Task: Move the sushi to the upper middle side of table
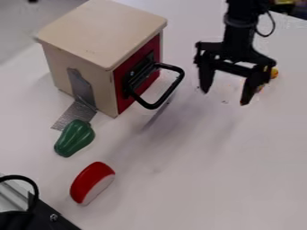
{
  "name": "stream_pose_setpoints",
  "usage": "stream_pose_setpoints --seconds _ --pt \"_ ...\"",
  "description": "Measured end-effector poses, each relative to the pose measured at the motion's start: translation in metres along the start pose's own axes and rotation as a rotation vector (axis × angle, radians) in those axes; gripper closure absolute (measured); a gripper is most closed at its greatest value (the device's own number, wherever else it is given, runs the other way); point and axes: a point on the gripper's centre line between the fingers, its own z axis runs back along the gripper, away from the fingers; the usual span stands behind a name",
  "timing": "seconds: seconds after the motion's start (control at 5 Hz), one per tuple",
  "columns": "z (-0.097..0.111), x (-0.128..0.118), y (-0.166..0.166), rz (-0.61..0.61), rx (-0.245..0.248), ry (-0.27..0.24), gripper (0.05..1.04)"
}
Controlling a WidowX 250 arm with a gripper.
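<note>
My gripper is to grab the sushi by its red top next, to move the sushi [92,182] to the upper middle.
My black gripper [226,96] hangs over the upper right part of the white table, right of the wooden box, with its two fingers spread wide and nothing between them. The sushi [92,182], red on top with a whitish side, lies on the table [198,179] at the lower left. It is well below and left of the gripper, not touching it.
A wooden box [99,33] with a red door and black handle [168,93] stands upper left. A green pepper [75,138] lies between box and sushi. Behind the gripper's right finger is a small orange item [274,72]. Black-and-grey equipment [45,215] occupies the lower left corner.
</note>
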Motion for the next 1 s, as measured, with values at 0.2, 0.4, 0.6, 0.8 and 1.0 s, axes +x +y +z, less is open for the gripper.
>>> stream_pose_setpoints --seconds 0.2,0.4,0.6,0.8,1.0 --pt "-0.002 -0.048 0.014 -0.052 -0.003 -0.017 0.085" --pt "-0.017 -0.1 0.048 -0.091 0.031 -0.013 0.085" --pt "-0.034 -0.146 0.077 -0.122 0.046 -0.014 0.086" --pt "-0.036 -0.161 0.103 -0.154 0.063 -0.06 0.085" --pt "-0.046 -0.186 0.119 -0.145 0.048 0.018 0.085"
